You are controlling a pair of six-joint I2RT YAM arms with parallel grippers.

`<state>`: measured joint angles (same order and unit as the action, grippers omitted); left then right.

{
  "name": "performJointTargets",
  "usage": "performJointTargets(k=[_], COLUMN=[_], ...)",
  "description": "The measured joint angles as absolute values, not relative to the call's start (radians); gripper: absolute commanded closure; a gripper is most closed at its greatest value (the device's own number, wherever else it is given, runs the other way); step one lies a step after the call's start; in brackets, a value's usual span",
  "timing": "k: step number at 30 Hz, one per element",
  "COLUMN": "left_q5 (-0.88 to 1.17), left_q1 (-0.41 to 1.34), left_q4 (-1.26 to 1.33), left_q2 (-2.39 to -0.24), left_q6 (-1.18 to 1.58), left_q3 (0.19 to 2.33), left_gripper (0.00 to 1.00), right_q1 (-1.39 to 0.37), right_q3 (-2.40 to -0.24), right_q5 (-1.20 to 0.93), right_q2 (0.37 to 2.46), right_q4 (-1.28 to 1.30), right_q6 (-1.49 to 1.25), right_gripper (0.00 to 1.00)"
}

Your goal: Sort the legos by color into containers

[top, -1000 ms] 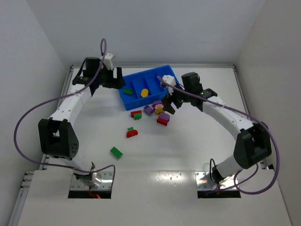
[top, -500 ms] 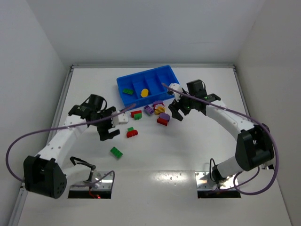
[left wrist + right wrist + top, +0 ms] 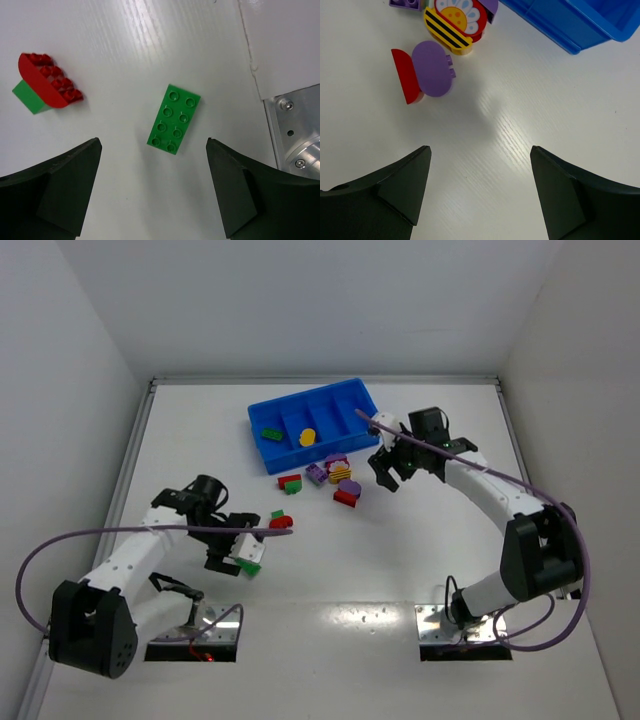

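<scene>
My left gripper needs to grab the flat green brick (image 3: pixel 248 566) (image 3: pixel 174 119) by its long sides next, near one end. The brick's other end then stays free for my right gripper to take.
The blue tray (image 3: pixel 330 400) of containers lies at the back centre, with a green lego (image 3: pixel 271 434) and a yellow lego (image 3: pixel 307 437) in separate compartments. Loose legos lie in front of it: a red-and-green pair (image 3: pixel 290 482), purple (image 3: pixel 316 473), a yellow striped one (image 3: pixel 340 473) and red (image 3: pixel 345 498). My left gripper (image 3: pixel 232 555) hangs open above a flat green brick (image 3: pixel 174 119), with its jaws to either side and nothing between them. A red arch on a green block (image 3: pixel 45 85) lies nearby. My right gripper (image 3: pixel 388 468) is open and empty, just right of a purple lego (image 3: pixel 432 68) on a red one (image 3: pixel 405 75).
Walls close the table (image 3: pixel 420 540) in on three sides. A raised white panel (image 3: pixel 280 40) and a metal mount plate (image 3: pixel 295 130) lie at the near edge by the green brick. The tray's corner (image 3: pixel 570 25) is just behind my right gripper.
My left arm has swung from beside the tray down to the near left, over the green brick, and opened slightly. My right gripper has drifted a little right, away from the pile.
</scene>
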<state>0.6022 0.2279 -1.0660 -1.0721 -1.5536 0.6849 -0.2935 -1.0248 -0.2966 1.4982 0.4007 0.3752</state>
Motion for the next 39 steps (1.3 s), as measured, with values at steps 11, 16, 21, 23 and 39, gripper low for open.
performJointTargets(k=[11, 16, 21, 23, 39], left_q5=[0.617, 0.616, 0.612, 0.609, 0.570], left_q1=[0.231, 0.239, 0.249, 0.256, 0.283], left_q4=[-1.132, -1.144, -1.121, -1.108, -1.046], left_q2=[-1.166, -1.198, -1.243, -1.262, -1.376], left_q6=[-1.764, -1.798, -1.786, -1.776, -1.734], left_q3=[0.685, 0.685, 0.685, 0.685, 0.706], left_gripper=[0.16, 0.24, 0.25, 0.25, 0.38], right_q1=[-0.247, -0.228, -0.216, -0.216, -0.196], right_q3=[-1.025, -1.025, -1.025, -1.025, -1.050], right_q5=[-0.282, -0.275, -0.276, -0.276, -0.284], right_q2=[1.499, 1.499, 1.500, 1.502, 1.558], right_q4=[0.400, 0.398, 0.398, 0.398, 0.400], right_q6=[0.375, 0.375, 0.375, 0.375, 0.375], right_gripper=[0.19, 0.19, 0.19, 0.19, 0.19])
